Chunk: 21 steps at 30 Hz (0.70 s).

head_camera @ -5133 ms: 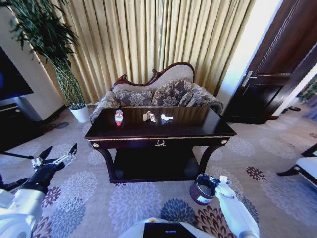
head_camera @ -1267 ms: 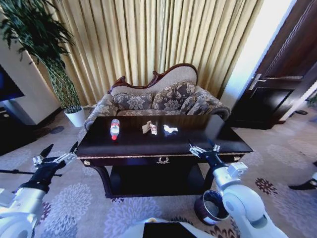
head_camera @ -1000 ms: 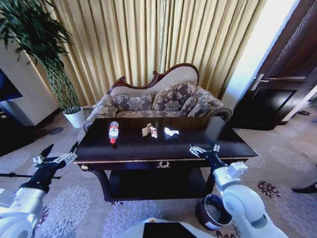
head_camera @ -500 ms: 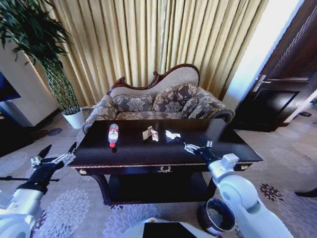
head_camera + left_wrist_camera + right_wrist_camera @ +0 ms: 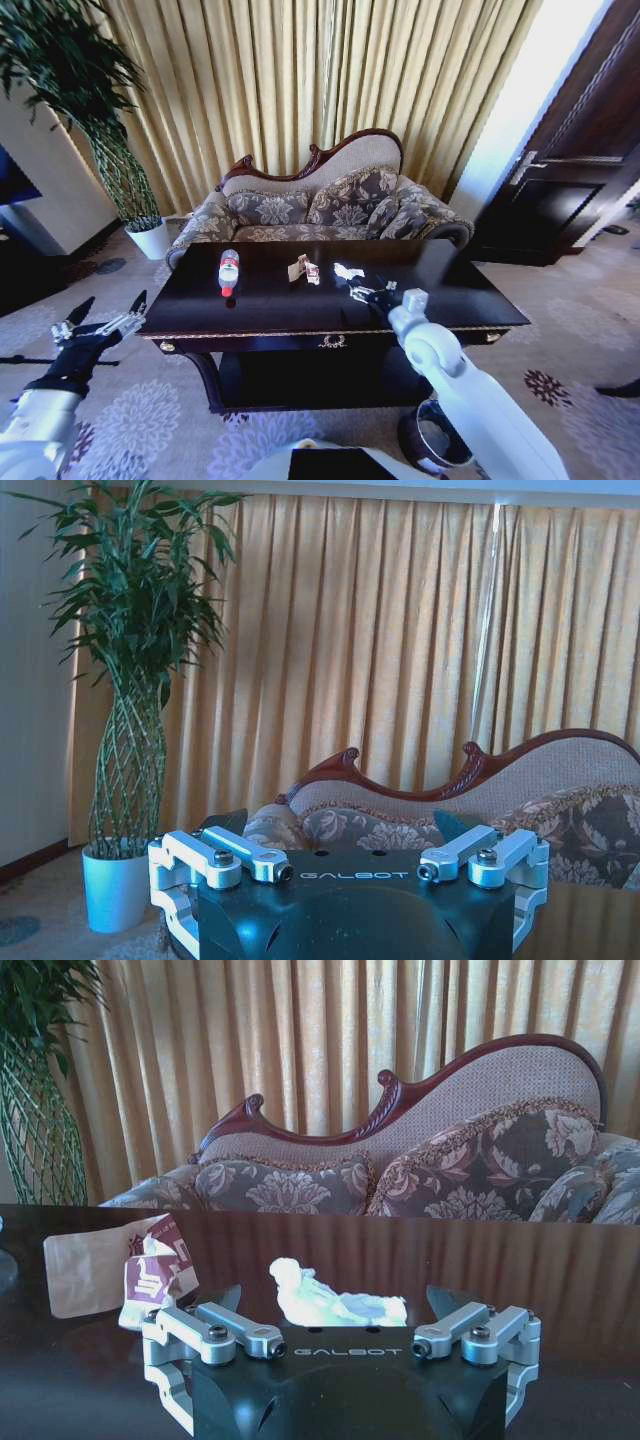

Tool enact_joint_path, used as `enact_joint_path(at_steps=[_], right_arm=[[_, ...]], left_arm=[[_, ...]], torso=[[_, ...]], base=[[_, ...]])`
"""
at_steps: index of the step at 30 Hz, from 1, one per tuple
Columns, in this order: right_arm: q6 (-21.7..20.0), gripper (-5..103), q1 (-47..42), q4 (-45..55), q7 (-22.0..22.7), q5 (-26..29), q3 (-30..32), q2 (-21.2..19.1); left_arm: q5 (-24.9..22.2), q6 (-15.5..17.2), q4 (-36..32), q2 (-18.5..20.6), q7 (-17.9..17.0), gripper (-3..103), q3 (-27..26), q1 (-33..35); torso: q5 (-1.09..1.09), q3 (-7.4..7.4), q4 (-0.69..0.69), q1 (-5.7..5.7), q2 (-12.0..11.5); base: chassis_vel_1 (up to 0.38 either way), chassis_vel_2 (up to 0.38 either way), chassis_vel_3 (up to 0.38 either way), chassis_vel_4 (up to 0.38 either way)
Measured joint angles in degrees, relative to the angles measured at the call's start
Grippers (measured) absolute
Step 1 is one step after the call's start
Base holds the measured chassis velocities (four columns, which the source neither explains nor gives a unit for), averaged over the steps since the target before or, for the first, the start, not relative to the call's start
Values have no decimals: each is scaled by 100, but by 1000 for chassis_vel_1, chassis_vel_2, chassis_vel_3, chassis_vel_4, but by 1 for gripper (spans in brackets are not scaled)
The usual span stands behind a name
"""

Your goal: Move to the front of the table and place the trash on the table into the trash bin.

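The white paper scrap is trash that should go into the trash bin (image 5: 428,440). My right gripper needs to grab the scrap by its crumpled middle (image 5: 348,272) next.
The dark glossy table (image 5: 260,300) stands right in front of me. On it lie the trash items: a clear bottle (image 5: 228,272) with a red label at the left, a tan-and-white carton (image 5: 303,268) in the middle, and a crumpled white paper scrap (image 5: 346,271) beside it. My right gripper (image 5: 365,292) hovers open over the tabletop, just short of the scrap. In the right wrist view the scrap (image 5: 335,1300) sits between the open fingers, with the carton (image 5: 110,1272) off to one side. The trash bin (image 5: 428,440) stands on the floor, partly hidden by my right arm. My left gripper (image 5: 100,322) hangs open beside the table's left end.
A patterned sofa (image 5: 310,205) stands close behind the table, with gold curtains behind it. A tall plant in a white pot (image 5: 150,238) is at the back left, and a dark door (image 5: 560,200) at the right. Flowered carpet surrounds the table.
The view has closed in on the table. My right gripper has risen from the trash bin in front of the table and moved in over the top, toward the paper scrap. The left arm has barely moved.
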Motion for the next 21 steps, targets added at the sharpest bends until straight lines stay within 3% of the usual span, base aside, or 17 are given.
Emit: enact_joint_path(at_steps=[10,21], right_arm=[[-131,100,825,-575,198,308,-464,120],[-147,100,1047,-1047,221,353,-720,292]], left_arm=[[121,72,0,-165,-34,100,143,-69],[95,98,0,-244,-41,100,48,-45]], torso=[[0,0,0,0,0],[0,-1,0,0,0]], base=[[0,0,0,0],[0,0,0,0]])
